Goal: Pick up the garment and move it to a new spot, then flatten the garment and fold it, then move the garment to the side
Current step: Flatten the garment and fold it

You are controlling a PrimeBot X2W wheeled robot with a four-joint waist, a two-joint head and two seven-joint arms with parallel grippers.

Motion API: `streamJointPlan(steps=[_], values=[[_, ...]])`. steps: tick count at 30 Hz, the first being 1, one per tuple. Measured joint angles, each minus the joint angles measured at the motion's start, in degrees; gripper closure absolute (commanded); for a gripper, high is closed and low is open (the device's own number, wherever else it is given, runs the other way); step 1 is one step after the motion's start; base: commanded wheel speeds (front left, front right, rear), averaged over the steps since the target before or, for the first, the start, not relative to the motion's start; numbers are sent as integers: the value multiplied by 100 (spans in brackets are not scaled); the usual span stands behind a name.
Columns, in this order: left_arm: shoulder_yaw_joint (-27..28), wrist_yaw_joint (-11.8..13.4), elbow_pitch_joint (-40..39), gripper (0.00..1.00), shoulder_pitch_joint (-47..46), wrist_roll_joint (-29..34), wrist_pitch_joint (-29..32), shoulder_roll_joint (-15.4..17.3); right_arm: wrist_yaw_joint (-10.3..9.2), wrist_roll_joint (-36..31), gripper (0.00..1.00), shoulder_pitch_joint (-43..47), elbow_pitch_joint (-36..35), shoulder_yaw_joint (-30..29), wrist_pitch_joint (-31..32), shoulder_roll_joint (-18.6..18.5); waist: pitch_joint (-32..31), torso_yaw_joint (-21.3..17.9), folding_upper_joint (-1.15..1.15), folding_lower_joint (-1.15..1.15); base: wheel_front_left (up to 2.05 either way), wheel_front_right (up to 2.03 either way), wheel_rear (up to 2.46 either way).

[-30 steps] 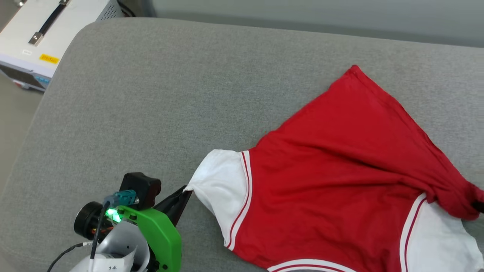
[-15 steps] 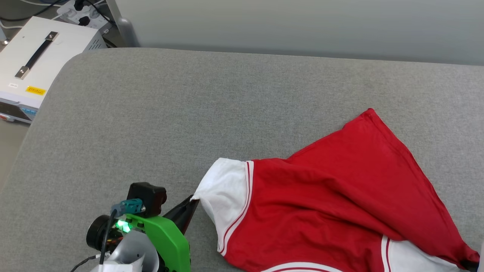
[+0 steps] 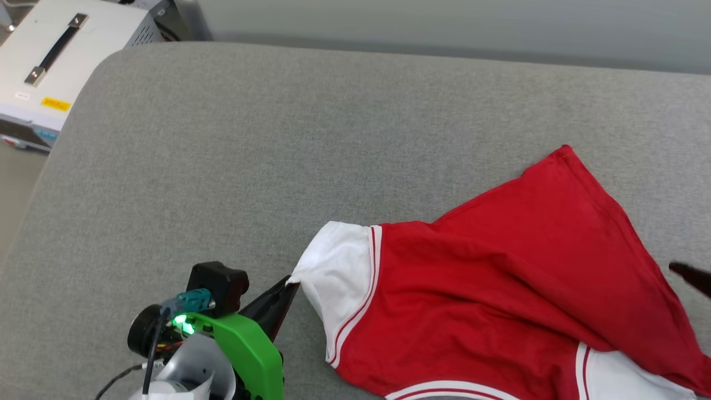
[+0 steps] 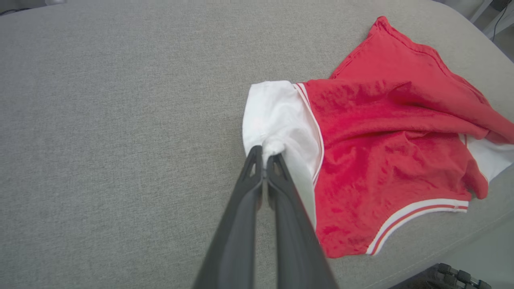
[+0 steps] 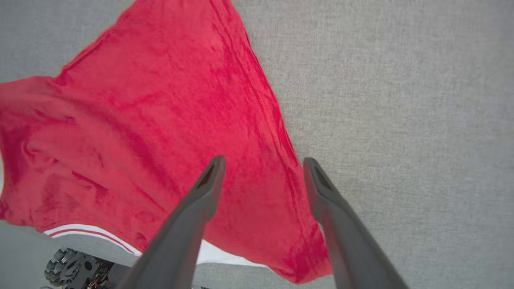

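My right gripper is to pick up the garment [image 3: 500,289] next by its bottom hem corner [image 3: 697,376], and then the garment should be flattened and folded.
The garment [image 3: 500,289], a red jersey with white sleeves and striped trim, lies rumpled on the grey cushion [image 3: 278,144], plain red side up. My left gripper [image 3: 290,284] is shut on the edge of the white sleeve [image 3: 339,272]; in the left wrist view the fingers [image 4: 263,154] pinch a bunched bit of that sleeve [image 4: 277,116]. My right gripper [image 5: 263,162] stands open just above the jersey's red side hem [image 5: 257,120], holding nothing. One dark fingertip [image 3: 691,275] pokes in at the right edge of the head view.
A white equipment case [image 3: 61,61] with a black handle sits off the cushion's far left corner. The cushion's front edge drops to the floor, where part of the robot's wheeled base [image 5: 76,267] shows. Bare grey cushion lies left and beyond the jersey.
My right gripper has opened and let go of the red bunch it held; that fabric now lies slack. The head camera shifted between frames. The left gripper keeps its hold on the sleeve.
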Motion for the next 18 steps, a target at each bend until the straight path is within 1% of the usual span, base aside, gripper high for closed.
streamJointPlan(steps=[2,5,9,12,18], values=[[-5,-1,-99,100,-57,48,22,24,0,-7,0,-407,-86,115,183,-38,116,57,0,0,0,0,0],[-10,-25,-225,100,-163,63,23,8,0,-38,0,-979,-27,323,383,-113,307,150,0,0,0,0,0],[-40,-78,-344,100,-356,88,22,-52,0,-276,0,-1714,308,502,494,-156,601,310,0,0,0,0,0],[-54,-109,-361,100,-466,122,21,-77,0,-497,0,-2106,613,608,519,-182,829,448,0,0,0,0,0],[-146,-196,-285,100,-593,140,-34,-222,0,-767,0,-2566,1276,740,422,-258,1198,777,0,1,0,0,0]])
